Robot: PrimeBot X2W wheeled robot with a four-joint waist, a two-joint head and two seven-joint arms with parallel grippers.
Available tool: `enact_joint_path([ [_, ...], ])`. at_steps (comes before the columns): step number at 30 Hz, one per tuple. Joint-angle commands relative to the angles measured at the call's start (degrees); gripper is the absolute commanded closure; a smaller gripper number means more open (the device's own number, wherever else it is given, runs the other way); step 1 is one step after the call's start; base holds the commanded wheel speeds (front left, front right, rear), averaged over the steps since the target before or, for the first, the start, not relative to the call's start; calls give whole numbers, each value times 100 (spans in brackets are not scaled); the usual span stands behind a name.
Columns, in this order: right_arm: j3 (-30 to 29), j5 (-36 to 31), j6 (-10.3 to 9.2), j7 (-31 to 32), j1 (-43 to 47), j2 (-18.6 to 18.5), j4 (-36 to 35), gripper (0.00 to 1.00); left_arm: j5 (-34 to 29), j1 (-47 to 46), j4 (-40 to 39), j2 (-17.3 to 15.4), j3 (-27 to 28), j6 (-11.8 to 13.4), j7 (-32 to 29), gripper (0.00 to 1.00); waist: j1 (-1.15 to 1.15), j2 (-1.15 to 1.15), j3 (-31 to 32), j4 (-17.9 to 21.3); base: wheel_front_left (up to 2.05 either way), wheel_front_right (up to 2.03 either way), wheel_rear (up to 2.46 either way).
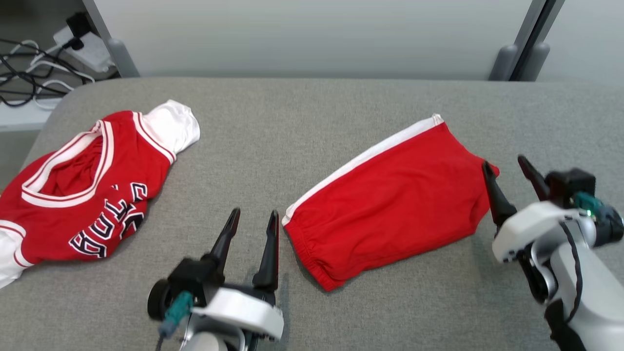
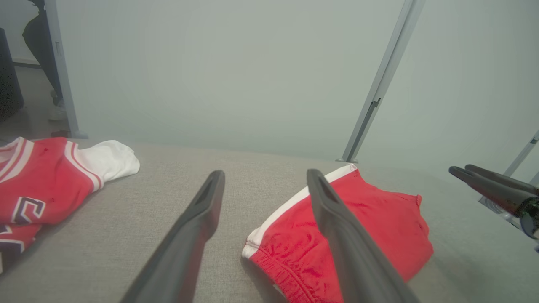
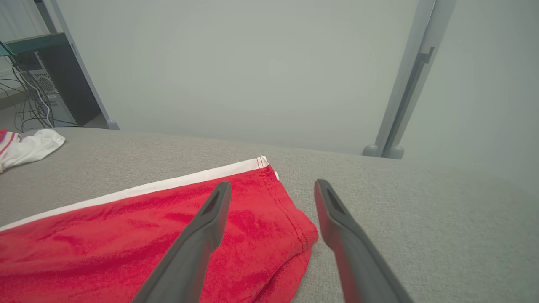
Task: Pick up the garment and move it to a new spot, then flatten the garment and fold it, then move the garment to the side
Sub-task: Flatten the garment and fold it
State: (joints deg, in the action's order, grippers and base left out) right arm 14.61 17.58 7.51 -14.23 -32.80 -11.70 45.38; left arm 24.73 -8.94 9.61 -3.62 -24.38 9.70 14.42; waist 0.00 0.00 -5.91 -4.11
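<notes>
The shorts point(image 1: 390, 195) are flat on the tabletop, and my right gripper will next pinch them by the bunched fold of red hem point(image 1: 493, 169) that stands up.
The garment, red shorts point(image 1: 390, 195) with a white side stripe, lies folded and flat on the grey fabric table point(image 1: 302, 112), right of centre. My left gripper point(image 1: 255, 212) stands open just left of the elastic waistband end, nothing between its fingers. In the left wrist view the left gripper point(image 2: 266, 172) points past the shorts point(image 2: 379, 227). My right gripper point(image 1: 503, 161) is open at the shorts' right end, its left finger over the red hem. The right wrist view shows the right gripper point(image 3: 273, 183) straddling the hem corner of the shorts point(image 3: 126, 235), holding nothing.
A red and white jersey point(image 1: 83, 190) with dark lettering lies crumpled at the table's left edge, also as the jersey point(image 2: 38, 181). Cables and a power strip point(image 1: 73, 44) lie beyond the back left corner. A pale partition point(image 1: 312, 34) runs behind the table.
</notes>
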Motion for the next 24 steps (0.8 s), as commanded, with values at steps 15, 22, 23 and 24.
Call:
enact_joint_path([
  [15, -1063, 1289, -2, 191, 217, 129, 937, 0, -835, 889, -502, 63, 235, -86, 57, 0, 0, 0, 175, -638, 0, 0, 0],
  [22, -1269, 1796, -2, 672, -392, -259, 1817, 0, -843, 781, -478, 71, 131, -202, 58, 0, 0, 0, 3, -1096, 0, 0, 0],
  [23, -1286, 1835, -2, 729, -459, -297, 1931, 0, -844, 775, -472, 72, 115, -219, 58, 0, 0, 0, -16, -1154, 0, 0, 0],
  [24, -1280, 1853, -2, 803, -524, -330, 2037, 0, -844, 769, -466, 72, 102, -233, 58, 0, 0, 0, -41, -1204, 0, 0, 0],
])
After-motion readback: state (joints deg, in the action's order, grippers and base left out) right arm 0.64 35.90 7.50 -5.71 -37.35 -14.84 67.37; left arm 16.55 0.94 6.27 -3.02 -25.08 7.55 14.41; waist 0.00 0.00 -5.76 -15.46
